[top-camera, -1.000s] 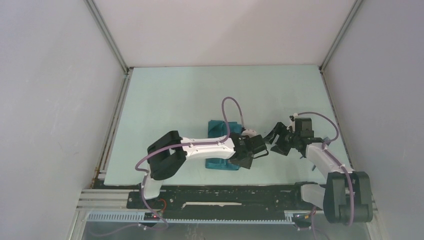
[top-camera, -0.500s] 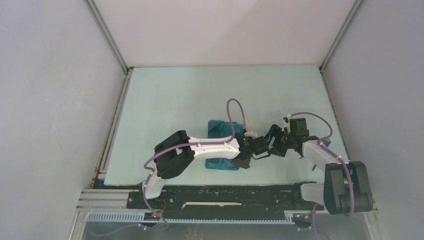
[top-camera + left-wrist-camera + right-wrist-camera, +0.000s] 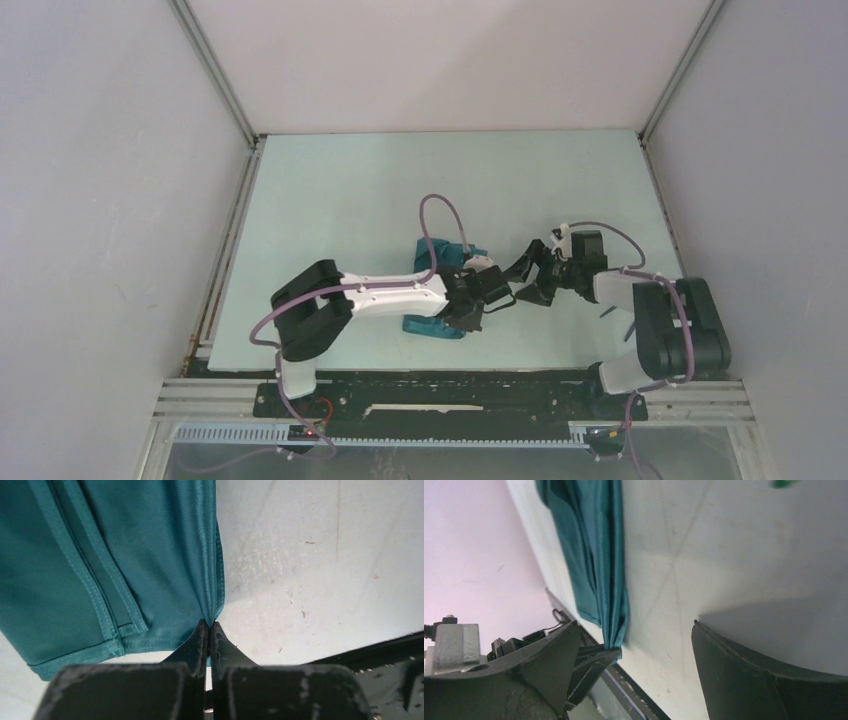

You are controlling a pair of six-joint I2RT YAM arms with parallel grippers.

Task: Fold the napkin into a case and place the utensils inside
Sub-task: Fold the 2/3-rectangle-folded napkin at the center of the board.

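I should next grab the teal napkin point(image 3: 100, 555) with my right gripper by its long folded edge point(image 3: 214, 527), beyond the napkin corner that my left gripper pinches. Then the napkin can be folded over into a case.
The teal napkin point(image 3: 430, 327) lies folded lengthwise into a narrow oblong on the pale table, and my left arm covers most of it. In the left wrist view the napkin point(image 3: 100, 555) fills the upper left. My left gripper point(image 3: 210, 624) is shut on its right-hand folded edge near the corner. My right gripper point(image 3: 631, 630) stands open just right of that corner, with nothing between its fingers point(image 3: 559, 650). From above, the two grippers point(image 3: 497, 298) point(image 3: 524, 280) almost meet. Thin dark slivers point(image 3: 629, 333) beside the right forearm may be the utensils, mostly hidden.
The light green table point(image 3: 350, 190) is walled by white panels at the back and both sides. A black rail point(image 3: 440, 392) with the arm bases runs along the near edge, close below the napkin. A small green speck point(image 3: 781, 484) lies on the table.
My left gripper has shut on the napkin's edge and drawn slightly left. The right arm has swung left toward it, with its jaws a little wider.
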